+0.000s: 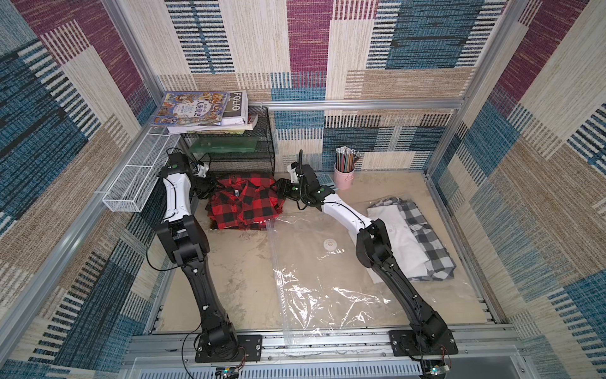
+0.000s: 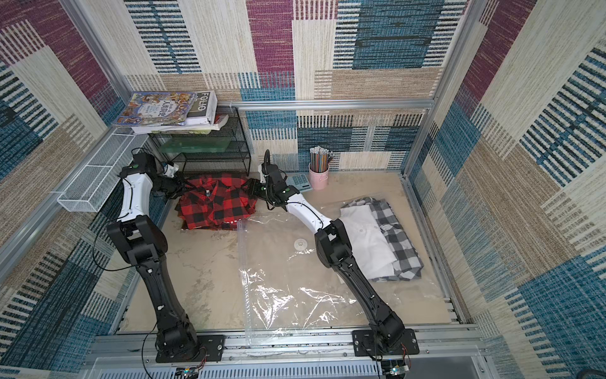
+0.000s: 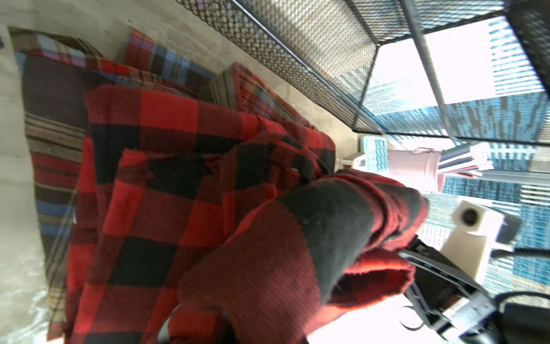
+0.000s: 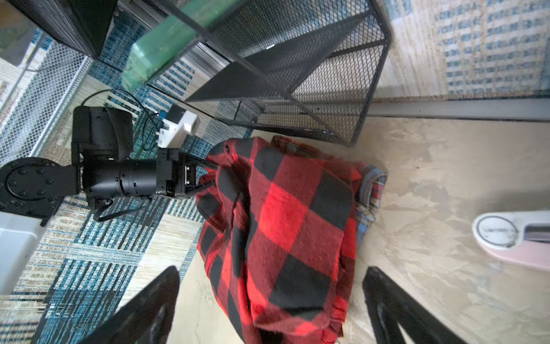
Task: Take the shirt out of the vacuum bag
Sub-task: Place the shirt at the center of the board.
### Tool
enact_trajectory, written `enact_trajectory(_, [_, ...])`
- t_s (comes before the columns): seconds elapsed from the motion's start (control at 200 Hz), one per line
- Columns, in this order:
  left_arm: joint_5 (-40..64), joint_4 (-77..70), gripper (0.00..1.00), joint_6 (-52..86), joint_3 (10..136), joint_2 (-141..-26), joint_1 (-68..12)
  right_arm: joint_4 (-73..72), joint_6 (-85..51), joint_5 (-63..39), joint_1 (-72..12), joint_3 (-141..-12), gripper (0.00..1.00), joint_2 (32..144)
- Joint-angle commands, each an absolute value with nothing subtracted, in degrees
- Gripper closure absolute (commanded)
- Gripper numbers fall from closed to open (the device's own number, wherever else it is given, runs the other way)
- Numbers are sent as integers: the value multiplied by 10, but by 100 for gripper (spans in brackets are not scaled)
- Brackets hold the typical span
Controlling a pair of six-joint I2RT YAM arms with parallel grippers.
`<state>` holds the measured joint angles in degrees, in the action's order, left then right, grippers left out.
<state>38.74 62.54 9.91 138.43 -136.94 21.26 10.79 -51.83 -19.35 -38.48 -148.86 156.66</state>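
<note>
My left gripper should stay closed on the shirt's fold, lifted at the shirt's edge, until it has moved about 6 cm down and about 4 cm outward, or the fold would drop short.
A folded red-and-black checked shirt (image 1: 246, 203) (image 2: 216, 205) lies at the back left of the table, outside the vacuum bag (image 1: 328, 279) (image 2: 288, 279). The bag lies flat and crinkled across the middle and front, its round white valve (image 1: 329, 244) facing up. My left gripper (image 1: 207, 188) (image 4: 205, 178) is shut on the shirt's left edge, lifting a fold of cloth (image 3: 312, 238). At the shirt's right edge my right gripper (image 1: 278, 190) (image 4: 270, 278) stands open, its fingers (image 4: 160, 295) either side of the cloth (image 4: 282, 223) without touching it.
Another plaid garment (image 3: 59, 89) lies under the red shirt. A white shirt (image 1: 400, 242) and a grey checked one (image 1: 426, 236) lie at the right inside the bag. A black mesh rack (image 1: 236, 144) with books (image 1: 200, 108), a white mesh tray (image 1: 137, 174), a pink pencil cup (image 1: 344, 175) and a calculator (image 2: 300, 182) line the back.
</note>
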Motion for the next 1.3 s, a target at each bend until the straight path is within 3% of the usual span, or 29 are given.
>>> enact_trajectory(0.0, [388, 610, 98, 105, 1418, -1392, 214, 86, -515, -208, -381, -1493, 20, 1566])
enact_trajectory(0.135, [398, 610, 98, 114, 1460, -1426, 209, 111, -506, -209, -369, -1489, 10, 1559])
enact_trajectory(0.335, [399, 611, 98, 101, 1464, -1448, 185, 93, -467, -220, -360, -1487, 3, 1542])
enact_trajectory(0.721, [272, 604, 98, 92, 1497, -1478, 187, 198, -387, -261, -349, -1471, 2, 1494])
enact_trajectory(0.896, [263, 603, 95, 83, 1491, -1486, 185, 242, -375, -276, -354, -1422, 3, 1475])
enact_trajectory(0.956, [279, 603, 83, 83, 1492, -1488, 185, 273, -363, -283, -360, -1419, 4, 1470])
enact_trajectory(1.026, [288, 603, 51, 84, 1488, -1481, 182, 305, -345, -278, -368, -1406, 5, 1459])
enact_trajectory(1.097, [286, 603, 37, 87, 1486, -1465, 176, 281, -349, -278, -372, -1347, 5, 1429])
enact_trajectory(1.127, [282, 603, 18, 89, 1486, -1456, 174, 254, -357, -283, -373, -1308, 4, 1412])
enact_trajectory(1.157, [278, 603, 13, 90, 1485, -1444, 171, 229, -365, -286, -371, -1275, 5, 1397])
enact_trajectory(1.177, [276, 604, 2, 91, 1482, -1437, 170, 216, -371, -286, -369, -1257, 5, 1389])
enact_trajectory(1.297, [256, 603, 0, 82, 1451, -1375, 152, 212, -375, -277, -359, -1224, 5, 1365])
